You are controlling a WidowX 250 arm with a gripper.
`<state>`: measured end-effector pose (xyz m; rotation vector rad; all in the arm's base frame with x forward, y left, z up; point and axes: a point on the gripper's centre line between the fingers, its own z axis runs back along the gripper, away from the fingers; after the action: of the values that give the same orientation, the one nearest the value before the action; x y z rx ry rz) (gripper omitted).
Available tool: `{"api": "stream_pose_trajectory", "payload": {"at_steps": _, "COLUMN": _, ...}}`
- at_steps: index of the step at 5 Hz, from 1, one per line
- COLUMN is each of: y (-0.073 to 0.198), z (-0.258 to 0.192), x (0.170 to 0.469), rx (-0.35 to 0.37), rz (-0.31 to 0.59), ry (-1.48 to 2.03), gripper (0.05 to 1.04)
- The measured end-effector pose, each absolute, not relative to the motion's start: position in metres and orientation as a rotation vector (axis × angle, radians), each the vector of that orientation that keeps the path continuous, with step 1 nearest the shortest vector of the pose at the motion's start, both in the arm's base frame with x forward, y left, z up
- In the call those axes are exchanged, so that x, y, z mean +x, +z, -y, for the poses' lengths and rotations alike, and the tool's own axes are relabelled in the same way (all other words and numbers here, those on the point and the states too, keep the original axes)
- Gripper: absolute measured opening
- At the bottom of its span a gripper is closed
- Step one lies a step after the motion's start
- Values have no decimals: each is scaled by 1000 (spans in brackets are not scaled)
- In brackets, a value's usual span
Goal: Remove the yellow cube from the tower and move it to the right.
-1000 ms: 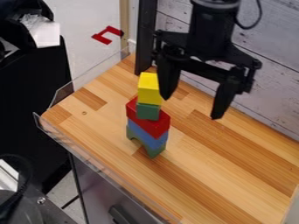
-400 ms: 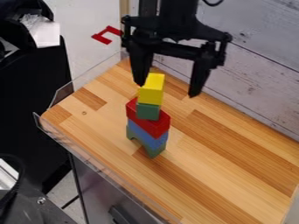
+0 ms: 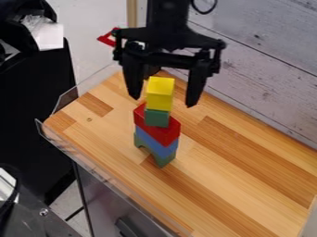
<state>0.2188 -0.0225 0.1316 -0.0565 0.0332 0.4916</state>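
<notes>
The robot's gripper will next take the yellow cube (image 3: 160,94) out of the tower, so it will grab the cube by its opposite sides and spare the small green block beneath.
My gripper (image 3: 163,102) hangs open at the top of the tower, one finger to the left of the yellow cube (image 3: 160,94) and the other to its right, with visible space on both sides. The yellow block tops the tower, resting on a small green block (image 3: 156,118). Under that come a red block (image 3: 164,134), a blue block (image 3: 155,141) and a green arch-shaped block (image 3: 164,160) at the base, which stands on the wooden table.
The wooden table (image 3: 248,185) extends to the right and front of the tower. A whitewashed plank wall (image 3: 266,78) rises along its back right edge. A clear plastic rim (image 3: 93,162) borders the left side.
My gripper has moved left, from the right of the tower to a place where its fingers are on either side of the yellow block. The tower has not moved.
</notes>
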Motion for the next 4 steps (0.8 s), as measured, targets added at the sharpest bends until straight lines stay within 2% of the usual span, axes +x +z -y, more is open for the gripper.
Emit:
{"api": "stream_pose_trajectory", "payload": {"at_steps": 2, "y": 125, "z": 12, "x": 222, "rx": -98, "rz": -13, "ry": 508, "gripper": 1000}}
{"api": "stream_pose_trajectory", "payload": {"at_steps": 4, "y": 111, "z": 14, "x": 231, "rx": -119, "rz": -30, "ry": 484, "gripper": 1000}}
